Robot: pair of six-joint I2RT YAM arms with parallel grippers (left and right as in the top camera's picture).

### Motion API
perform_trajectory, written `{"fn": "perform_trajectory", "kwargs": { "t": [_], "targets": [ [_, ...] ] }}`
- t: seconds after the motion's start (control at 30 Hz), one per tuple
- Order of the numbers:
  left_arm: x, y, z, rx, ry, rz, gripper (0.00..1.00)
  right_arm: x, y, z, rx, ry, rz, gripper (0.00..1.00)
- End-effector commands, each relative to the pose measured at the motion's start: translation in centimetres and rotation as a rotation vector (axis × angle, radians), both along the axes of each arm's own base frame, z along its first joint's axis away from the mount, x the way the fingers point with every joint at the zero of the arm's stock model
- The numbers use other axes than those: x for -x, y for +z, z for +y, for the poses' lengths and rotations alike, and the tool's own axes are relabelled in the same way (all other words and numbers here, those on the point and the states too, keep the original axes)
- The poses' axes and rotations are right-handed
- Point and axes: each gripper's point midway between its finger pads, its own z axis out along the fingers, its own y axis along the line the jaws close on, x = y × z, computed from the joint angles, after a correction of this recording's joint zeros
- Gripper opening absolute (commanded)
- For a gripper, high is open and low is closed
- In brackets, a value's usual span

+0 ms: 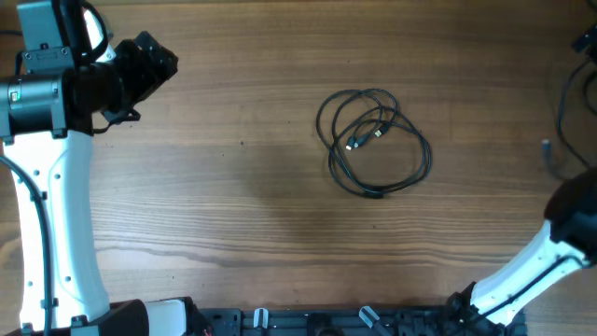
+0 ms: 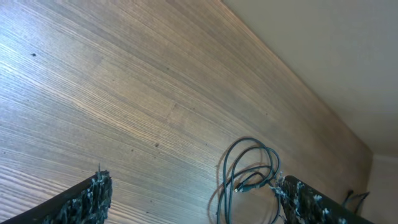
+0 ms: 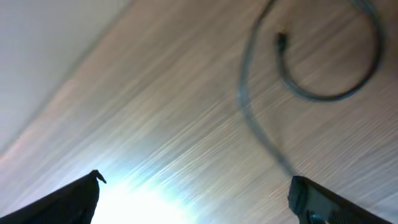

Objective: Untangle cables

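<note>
The right gripper grips a single piece of the tangle's loops beside the small plugs next, so that the plugs stay free for untangling.
The cables (image 1: pixel 373 140) lie as a loose tangle of thin black loops at the middle right of the wooden table, with two small plugs (image 1: pixel 365 138) inside the loops. The tangle also shows in the left wrist view (image 2: pixel 249 174), close to the right finger. My left gripper (image 2: pixel 189 186) is open and empty; in the overhead view it (image 1: pixel 149 61) is at the far left, well away from the tangle. My right gripper (image 3: pixel 196 186) is open and empty above the table. A blurred cable loop (image 3: pixel 323 94) with a plug end (image 3: pixel 281 41) lies ahead of it.
Another thin black cable (image 1: pixel 560 126) with a small plug (image 1: pixel 547 145) lies at the table's right edge, above the right arm (image 1: pixel 569 219). The table's far edge shows in the left wrist view (image 2: pixel 298 81). Arm bases stand along the front edge (image 1: pixel 326 322).
</note>
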Motion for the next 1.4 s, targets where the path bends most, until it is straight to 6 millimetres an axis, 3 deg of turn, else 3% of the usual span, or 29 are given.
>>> {"fn": "perform_trajectory", "kwargs": {
  "t": [0.0, 0.07, 0.23, 0.33, 0.43, 0.53, 0.63, 0.67, 0.73, 0.83, 1.03, 1.37],
  "targets": [
    [-0.1, -0.3, -1.0, -0.011, -0.035, 0.004, 0.89, 1.0, 10.0, 8.7, -0.062, 0.262, -0.214, 1.0],
    [-0.1, -0.3, -1.5, -0.012, -0.049, 0.004, 0.89, 2.0, 10.8, 14.2, -0.086, 0.395, -0.184, 1.0],
    [-0.1, -0.4, -0.9, -0.04, -0.029, 0.006, 0.93, 5.4, 6.5, 28.8, -0.103, 0.901, 0.043, 1.0],
    [-0.2, -0.4, 0.4, -0.062, 0.012, 0.007, 0.94, 7.3, 2.1, 33.9, -0.057, 1.039, 0.242, 1.0],
    [-0.1, -0.5, 1.6, -0.062, 0.044, 0.015, 0.95, 8.9, -2.9, 37.4, -0.075, 1.123, 0.344, 0.93],
    [0.2, -0.7, 2.2, -0.061, 0.061, 0.025, 0.95, 10.5, -7.8, 39.6, -0.106, 1.138, 0.416, 0.84],
    [0.2, -0.7, 2.2, -0.06, 0.061, 0.027, 0.95, 11.8, -12.1, 41.6, -0.099, 1.196, 0.42, 0.66],
    [0.2, -0.7, 2.2, -0.06, 0.061, 0.029, 0.95, 12.2, -13.5, 42.3, -0.091, 1.217, 0.412, 0.56],
    [0.3, -0.8, 2.2, -0.059, 0.061, 0.034, 0.95, 12.6, -15.4, 43.2, -0.077, 1.243, 0.39, 0.46],
    [0.3, -0.8, 2.2, -0.059, 0.061, 0.035, 0.95, 12.8, -16.8, 43.6, -0.067, 1.257, 0.368, 0.34],
    [0.3, -0.8, 2.2, -0.059, 0.061, 0.035, 0.95, 12.9, -19.1, 43.7, -0.054, 1.257, 0.322, 0.31],
    [0.3, -0.8, 2.2, -0.059, 0.061, 0.035, 0.95, 13.2, -20.2, 43.9, -0.082, 1.242, 0.339, 0.21]
  ]
}}
